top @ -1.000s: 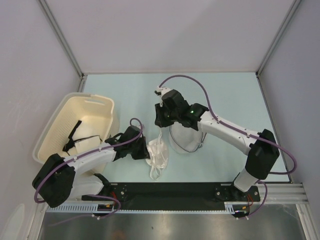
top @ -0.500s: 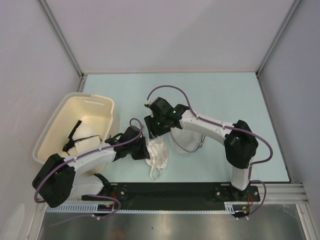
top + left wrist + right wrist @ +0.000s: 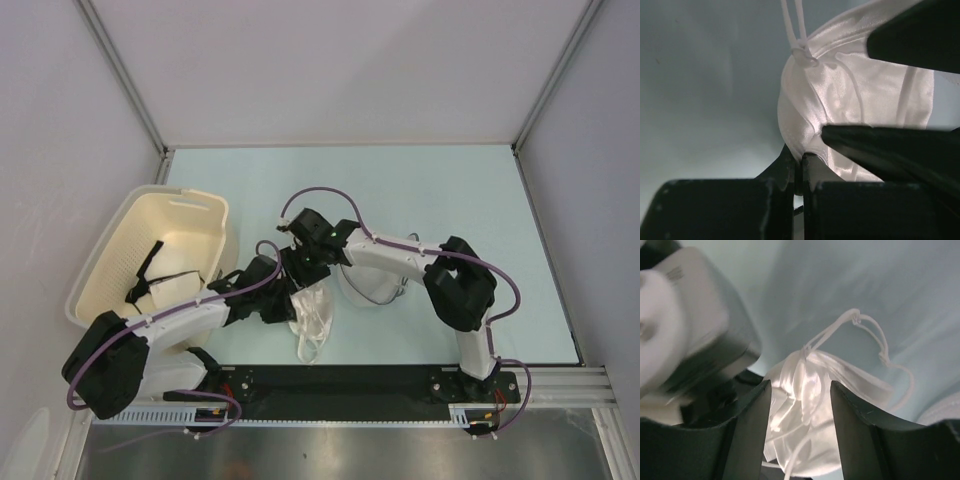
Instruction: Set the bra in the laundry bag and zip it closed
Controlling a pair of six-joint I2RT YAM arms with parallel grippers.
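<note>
I will grab the bra's thin strap near the satin edge point(image 3: 809, 346) with my right gripper to fold it inward for bagging. The satin is left for my left gripper.
The bra point(image 3: 314, 320), a crumpled piece of shiny white satin with thin straps, lies on the table in front of the left arm. My left gripper point(image 3: 293, 304) is shut on its left edge; the left wrist view shows the fabric point(image 3: 840, 95) pinched between the closed jaws point(image 3: 801, 156). Just above the bra hangs my right gripper point(image 3: 302, 282), open. In the right wrist view its fingers point(image 3: 752, 425) stand on either side of the satin point(image 3: 807, 400) without squeezing it. The laundry bag point(image 3: 372, 289), a round white mesh pouch, lies right of the bra, partly under the right arm.
A large cream slotted basket point(image 3: 190, 215) stands at the left with a black strappy garment point(image 3: 150, 270) inside. A black rail point(image 3: 350, 380) runs along the near table edge. Both grippers crowd together over the bra.
My right arm has swung left from above the laundry bag to above the bra, and its jaws have opened. The left gripper has kept its grip and place.
</note>
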